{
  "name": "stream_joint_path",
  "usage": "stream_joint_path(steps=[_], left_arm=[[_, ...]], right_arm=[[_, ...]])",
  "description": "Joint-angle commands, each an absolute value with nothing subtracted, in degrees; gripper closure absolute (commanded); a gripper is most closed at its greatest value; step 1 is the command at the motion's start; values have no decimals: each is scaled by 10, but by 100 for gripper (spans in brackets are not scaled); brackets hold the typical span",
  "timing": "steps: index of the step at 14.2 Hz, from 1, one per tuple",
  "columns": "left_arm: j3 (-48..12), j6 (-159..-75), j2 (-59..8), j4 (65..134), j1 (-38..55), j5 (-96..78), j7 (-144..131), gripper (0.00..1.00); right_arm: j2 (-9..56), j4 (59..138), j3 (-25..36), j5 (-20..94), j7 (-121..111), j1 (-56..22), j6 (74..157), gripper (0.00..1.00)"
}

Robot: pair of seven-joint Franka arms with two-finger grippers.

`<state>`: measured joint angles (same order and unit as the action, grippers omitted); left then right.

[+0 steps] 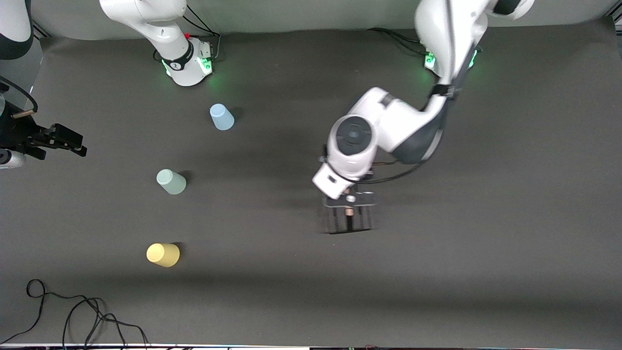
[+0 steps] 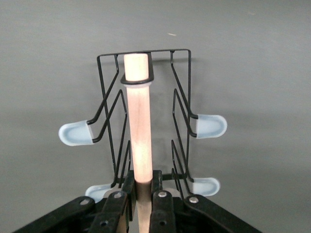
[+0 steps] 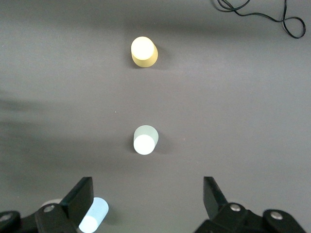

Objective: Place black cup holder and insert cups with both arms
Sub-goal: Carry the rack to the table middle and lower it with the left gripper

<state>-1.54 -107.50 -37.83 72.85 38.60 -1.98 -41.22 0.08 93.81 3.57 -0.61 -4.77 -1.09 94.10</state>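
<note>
My left gripper holds the cup holder, and the cup holder's lower edge (image 1: pixel 350 233) is above the tabletop. It needs to keep holding the cup holder and move it about 15 cm across, toward the cups, and about 1 cm down before letting go.
My left gripper (image 1: pixel 349 206) is shut on the light wooden rod (image 2: pixel 138 121) of the black cup holder (image 1: pixel 347 221), near the middle of the table. The wire rack hangs below the jaws, its pale blue pegs (image 2: pixel 210 126) sticking out sideways; I cannot tell if it touches the table. In the left wrist view, my left gripper (image 2: pixel 142 182) clamps the rod from both sides. My right gripper (image 1: pixel 63 141) is open and empty, up in the air at the right arm's end of the table (image 3: pixel 148 199). The blue cup (image 1: pixel 222 117), green cup (image 1: pixel 171 182) and yellow cup (image 1: pixel 163 254) stand apart on the table.
A black cable (image 1: pixel 73 311) lies along the table's edge nearest the front camera, at the right arm's end, and also shows in the right wrist view (image 3: pixel 262 14). The two arm bases (image 1: pixel 187 65) stand along the edge farthest from the front camera.
</note>
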Motion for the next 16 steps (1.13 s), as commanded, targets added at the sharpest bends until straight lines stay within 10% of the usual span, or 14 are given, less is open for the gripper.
stream_joint_path(steps=[1,13,14,16], left_arm=[[-7,-1083,-404,684,425,-26,-445,100],[-36,-1164,-436,672,482,-13,-508,100],[-35,-1165,-435,672,480,5,-506,1],[-35,-1164,-431,671,477,7,-505,0]], right_arm=[[-4,940,37,-2,-45,-13,937,0],[-3,941,37,-2,-45,-12,937,0],[-3,940,37,-2,-45,-12,937,0],[-3,940,37,-2,-45,-12,937,0]])
